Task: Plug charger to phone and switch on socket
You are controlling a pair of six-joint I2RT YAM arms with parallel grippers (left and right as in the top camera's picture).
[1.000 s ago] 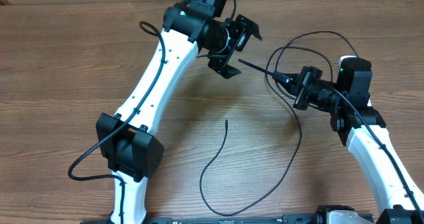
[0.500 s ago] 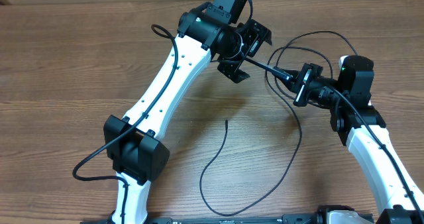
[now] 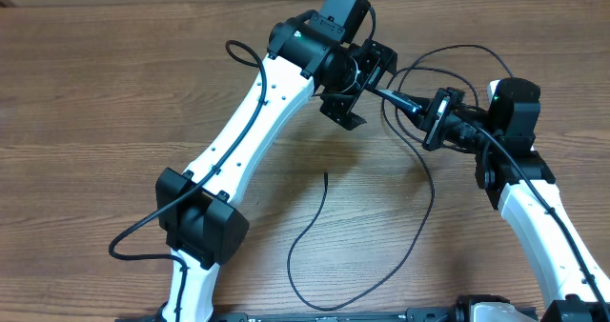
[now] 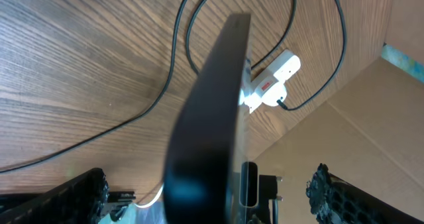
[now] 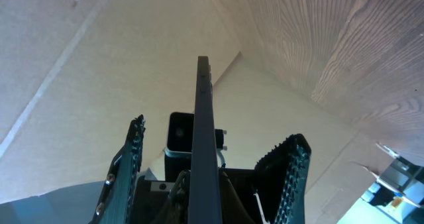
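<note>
The charger needs my right gripper's end of the phone to be free. My left gripper will grab the phone's far end (image 3: 377, 91) (image 4: 203, 163) across its flat sides.
The phone (image 3: 396, 100) is in the air, seen edge-on as a thin dark slab. My right gripper (image 3: 429, 115) is shut on its near end; in the right wrist view the phone (image 5: 204, 131) runs straight out between the fingers (image 5: 215, 131). My left gripper (image 3: 367, 79) is open, its fingers on either side of the phone's far end (image 4: 212, 105) without touching it. The charger cable (image 3: 315, 227) lies loose on the table, its connector tip (image 3: 326, 175) free. The white socket (image 4: 271, 78), with a reddish switch, shows clearly in the left wrist view, the cable plugged into it; in the top view it only peeks out from behind my right gripper.
A cardboard wall (image 4: 371, 131) stands just behind the socket at the table's back edge. Loops of the black cable (image 3: 457, 48) lie behind and under my right arm. The wooden table (image 3: 95, 122) stretches to the left.
My left arm has swung right toward the phone, and its open fingers now sit around the phone's far end. My right gripper has hardly moved and still holds the phone.
</note>
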